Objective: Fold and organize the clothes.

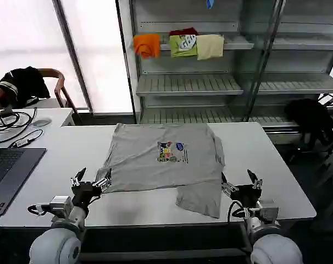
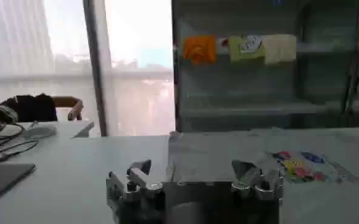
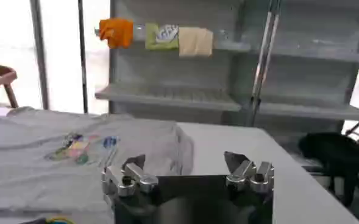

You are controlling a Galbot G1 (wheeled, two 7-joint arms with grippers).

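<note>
The left gripper grabs the shirt by its hem corner point(image 1: 107, 189) next, to fold the shirt's edge in toward the shirt's chest print point(image 1: 172, 152).
A light grey shirt point(image 1: 155, 159) with a small multicoloured chest print point(image 1: 171, 152) lies partly folded on the white table point(image 1: 254, 148), one flap hanging toward the front edge at the right. My left gripper point(image 1: 92, 179) stands open at the shirt's front left corner, nothing between its fingers. My right gripper point(image 1: 240, 183) stands open just right of the front flap, also holding nothing. The left wrist view has the left gripper point(image 2: 192, 173) low over the table with the shirt point(image 2: 240, 155) ahead. From the right wrist, the right gripper point(image 3: 184, 165) faces the shirt point(image 3: 57, 158).
A metal shelf unit point(image 1: 232, 82) behind the table carries folded orange point(image 1: 147, 45), green point(image 1: 183, 45) and cream point(image 1: 210, 46) cloths. A laptop point(image 1: 7, 170) and cables point(image 1: 12, 121) sit at the table's left. A black garment point(image 1: 309, 118) lies at the right; a chair point(image 1: 32, 82) stands at the back left.
</note>
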